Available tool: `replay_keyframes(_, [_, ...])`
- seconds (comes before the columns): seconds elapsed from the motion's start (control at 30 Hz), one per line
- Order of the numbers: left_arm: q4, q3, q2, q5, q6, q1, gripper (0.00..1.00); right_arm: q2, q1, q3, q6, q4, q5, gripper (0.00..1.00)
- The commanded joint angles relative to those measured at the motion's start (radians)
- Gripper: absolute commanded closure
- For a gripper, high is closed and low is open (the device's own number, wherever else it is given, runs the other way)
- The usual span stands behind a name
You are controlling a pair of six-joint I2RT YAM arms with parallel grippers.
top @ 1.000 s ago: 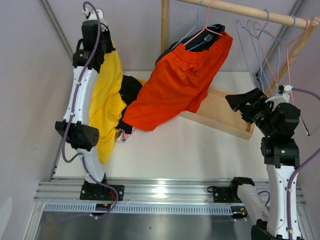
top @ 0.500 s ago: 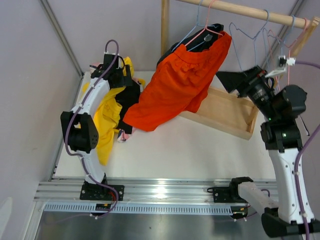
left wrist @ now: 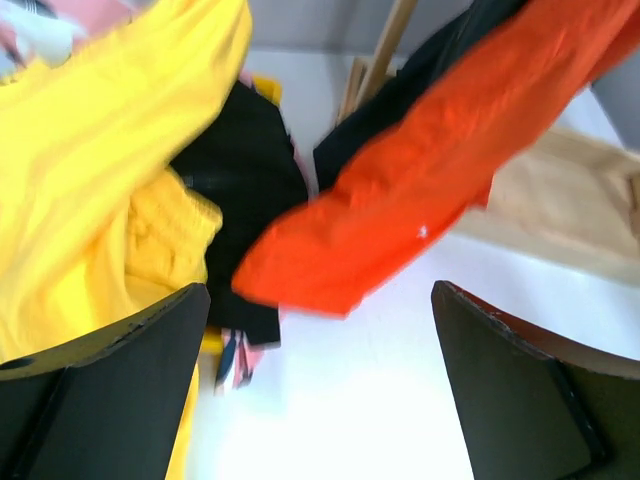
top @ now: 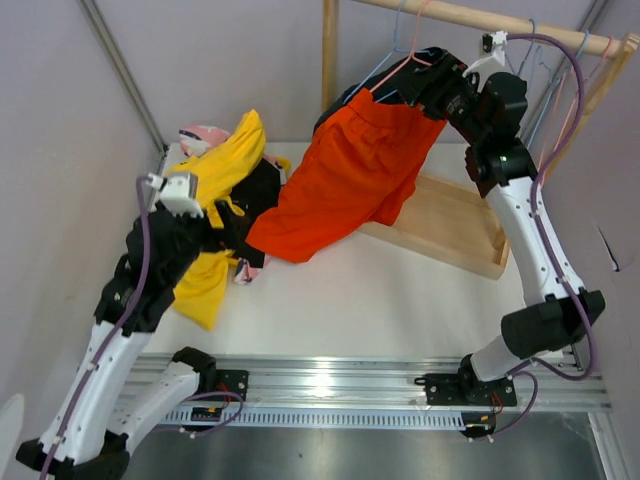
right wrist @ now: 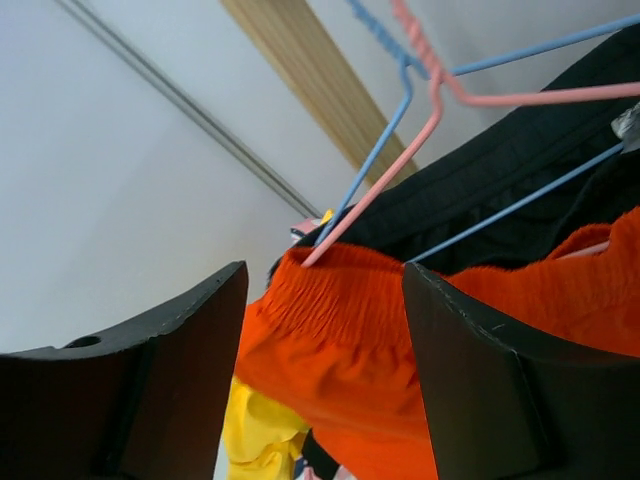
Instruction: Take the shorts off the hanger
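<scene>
My fingers are wide open around the waistband, so the orange-red shorts would stay on the pink hanger if I lifted my right gripper now.
Orange-red shorts hang from a pink hanger on the rail, their lower end resting on the table. My right gripper is up at their gathered waistband, jaws apart on either side of it. Dark shorts hang behind on a blue hanger. At the left lies a pile: yellow shorts, black shorts and pink printed shorts. My left gripper is open beside the pile, holding nothing.
A wooden rail crosses the top, with empty wire hangers at its right end. A wooden post stands behind the shorts. A shallow wooden tray lies under the rail. Walls close in left and right.
My left gripper let go of the yellow shorts, which dropped onto the pile, and that arm pulled back low. My right arm swung up to the orange waistband, its jaws narrowing.
</scene>
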Motion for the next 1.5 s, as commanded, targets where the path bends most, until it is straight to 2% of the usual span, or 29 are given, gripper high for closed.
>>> replay_keyframes(0.0, [-0.079,-0.183,-0.086,0.019,-0.044,-0.017,0.01,0.07,0.009,0.12,-0.032,0.057,0.044,0.33])
replay_keyframes(0.07, [-0.098,-0.256,-0.17,0.031,-0.046,-0.018,0.01,0.101,0.014,0.139,-0.029,0.079,0.058,0.36])
replay_keyframes(0.17, [-0.075,-0.259,-0.241,-0.013,-0.05,-0.104,0.01,0.158,0.021,0.18,-0.012,0.091,0.076,0.37])
replay_keyframes(0.37, [-0.059,-0.281,-0.23,-0.046,-0.056,-0.121,0.01,0.241,0.057,0.257,-0.007,0.093,0.125,0.43])
replay_keyframes(0.5, [-0.055,-0.292,-0.242,-0.046,-0.055,-0.121,0.01,0.27,0.075,0.276,-0.009,0.093,0.145,0.53])
replay_keyframes(0.6, [-0.052,-0.292,-0.247,-0.05,-0.055,-0.121,0.01,0.274,0.083,0.274,-0.012,0.084,0.163,0.66])
replay_keyframes(0.63, [-0.053,-0.292,-0.244,-0.05,-0.055,-0.121,0.01,0.273,0.084,0.274,-0.013,0.075,0.17,0.77])
replay_keyframes(0.73, [-0.053,-0.292,-0.236,-0.05,-0.055,-0.121,0.01,0.247,0.086,0.256,-0.024,0.061,0.186,0.9])
replay_keyframes(0.8, [-0.053,-0.295,-0.233,-0.05,-0.055,-0.121,0.01,0.218,0.084,0.225,-0.035,0.061,0.202,0.94])
replay_keyframes(0.83, [-0.055,-0.292,-0.235,-0.05,-0.053,-0.121,0.01,0.205,0.084,0.217,-0.044,0.053,0.209,1.0])
replay_keyframes(1.0, [-0.047,-0.288,-0.239,-0.052,-0.052,-0.121,0.01,0.133,0.075,0.176,-0.059,0.036,0.229,1.0])
replay_keyframes(1.17, [-0.006,-0.233,-0.181,-0.001,-0.03,-0.129,0.01,0.043,0.069,0.165,-0.059,0.021,0.22,1.0])
replay_keyframes(1.23, [0.017,-0.151,-0.151,0.025,-0.017,-0.142,0.01,0.009,0.07,0.164,-0.056,0.013,0.216,1.0])
replay_keyframes(1.4, [0.091,0.092,0.047,0.171,0.008,-0.191,0.01,-0.042,0.069,0.168,-0.046,-0.013,0.197,1.0])
replay_keyframes(1.47, [0.132,0.163,0.11,0.226,0.029,-0.25,0.01,-0.069,0.07,0.162,-0.041,-0.018,0.193,1.0])
